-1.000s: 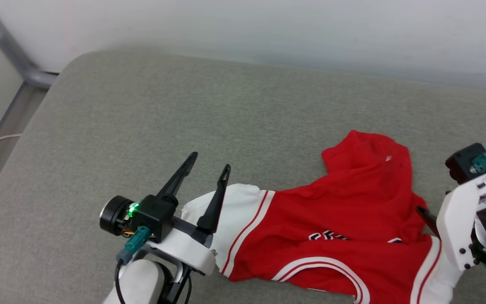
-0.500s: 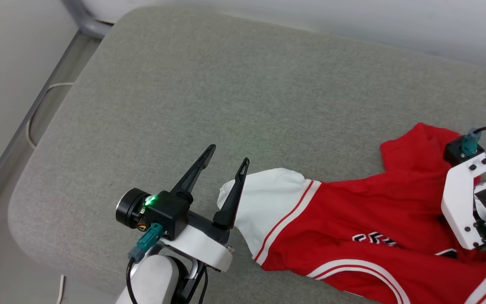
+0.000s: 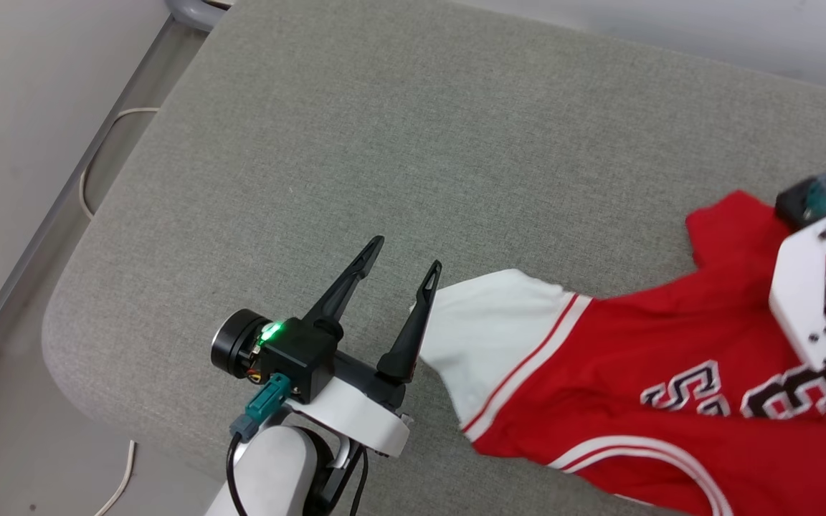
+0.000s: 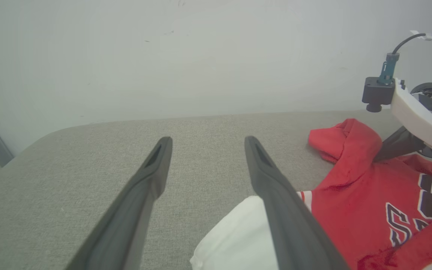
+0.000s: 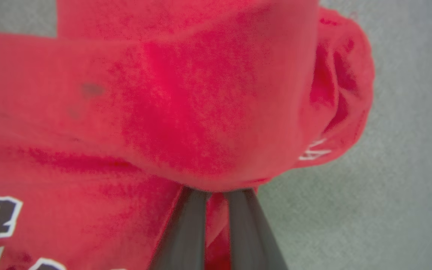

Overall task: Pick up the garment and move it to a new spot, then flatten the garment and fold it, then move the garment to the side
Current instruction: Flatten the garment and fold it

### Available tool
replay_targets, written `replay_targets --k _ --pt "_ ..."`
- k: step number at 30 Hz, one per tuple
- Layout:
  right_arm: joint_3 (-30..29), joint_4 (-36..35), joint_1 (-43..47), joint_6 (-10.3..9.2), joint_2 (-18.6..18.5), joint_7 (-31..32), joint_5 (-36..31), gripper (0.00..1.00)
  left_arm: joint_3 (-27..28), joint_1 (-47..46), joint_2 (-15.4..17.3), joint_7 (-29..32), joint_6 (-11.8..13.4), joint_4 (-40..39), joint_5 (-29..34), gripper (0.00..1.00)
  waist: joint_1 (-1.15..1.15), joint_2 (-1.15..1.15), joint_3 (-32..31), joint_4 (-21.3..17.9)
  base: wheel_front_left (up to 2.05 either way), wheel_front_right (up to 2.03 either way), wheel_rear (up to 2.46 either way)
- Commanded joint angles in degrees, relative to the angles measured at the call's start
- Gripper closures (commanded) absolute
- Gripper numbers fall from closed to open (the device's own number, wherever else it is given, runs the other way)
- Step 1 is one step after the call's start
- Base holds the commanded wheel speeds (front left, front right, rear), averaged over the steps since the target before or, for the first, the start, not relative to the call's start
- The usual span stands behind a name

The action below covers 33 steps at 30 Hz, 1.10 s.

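The left gripper grabs the garment by its white sleeve tip next, where the hem edge lies free. The red body lies slack on the cushion.
The garment, a red jersey with black lettering, lies crumpled on the grey cushion at the right. Its white sleeve with red trim points left. My left gripper is open, its right finger hovering above the sleeve's edge, nothing between the fingers. In the left wrist view the sleeve lies beside and partly behind the right finger. My right gripper is shut on a fold of the garment's red cloth, which hides the fingertips. Its white wrist mount stands over the garment.
The cushion's rounded left edge drops to a pale floor, where a white cable and a grey metal rail lie. A pale wall rises behind the cushion. Bare cushion stretches beyond and left of the left gripper.
The head camera has turned left and down, so the picture shifted. My right gripper has moved onto the garment and pinched a fold of red cloth; more lettering shows. The left gripper stays open by the sleeve.
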Motion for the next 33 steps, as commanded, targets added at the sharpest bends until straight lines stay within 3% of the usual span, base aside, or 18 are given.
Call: replay_targets --k 1,11,19,20,21,22,33 --pt "0.5 1.6 -2.6 -0.16 -0.9 -2.1 -1.4 1.0 -0.1 -0.7 -0.2 -0.1 -0.1 0.0 0.1 0.0 0.0 0.0 0.1 0.1 0.0 0.0 0.0" --pt "6.6 11.4 -20.3 -0.13 -1.0 -19.1 -11.6 1.0 -1.5 -1.8 -0.6 -0.1 -0.1 -0.3 -1.0 0.0 0.0 0.0 1.8 1.3 0.0 0.0 0.0" --pt "8.4 23.6 -28.0 -0.13 2.1 -33.3 -19.2 1.0 -1.9 -2.2 -0.8 -0.1 -0.1 0.0 -1.4 0.0 0.0 0.0 2.7 2.3 0.0 0.0 0.0" --pt "8.3 25.3 -27.9 -0.13 2.9 -33.8 -19.3 0.86 -1.9 -2.2 -0.8 -0.1 -0.1 0.1 -1.5 0.0 0.0 0.0 2.7 2.3 0.0 0.0 0.0" --pt "8.2 26.6 -27.8 -0.14 3.6 -34.5 -19.3 0.35 -1.8 -2.2 -0.8 -0.1 -0.1 0.2 -1.4 0.0 0.0 0.0 2.7 2.3 0.0 0.0 0.0" --pt "7.8 27.9 -27.7 -0.14 4.2 -35.1 -19.0 0.0 -1.6 -2.2 -0.8 -0.1 -0.1 0.3 -1.5 0.0 0.0 0.0 2.6 2.1 0.0 0.0 0.0" --pt "2.3 33.0 -23.9 -0.14 9.8 -49.0 -14.0 0.0 0.6 -0.7 0.3 -0.1 -0.1 1.3 -2.8 0.0 0.0 0.0 -2.8 -3.1 0.0 0.0 0.0"
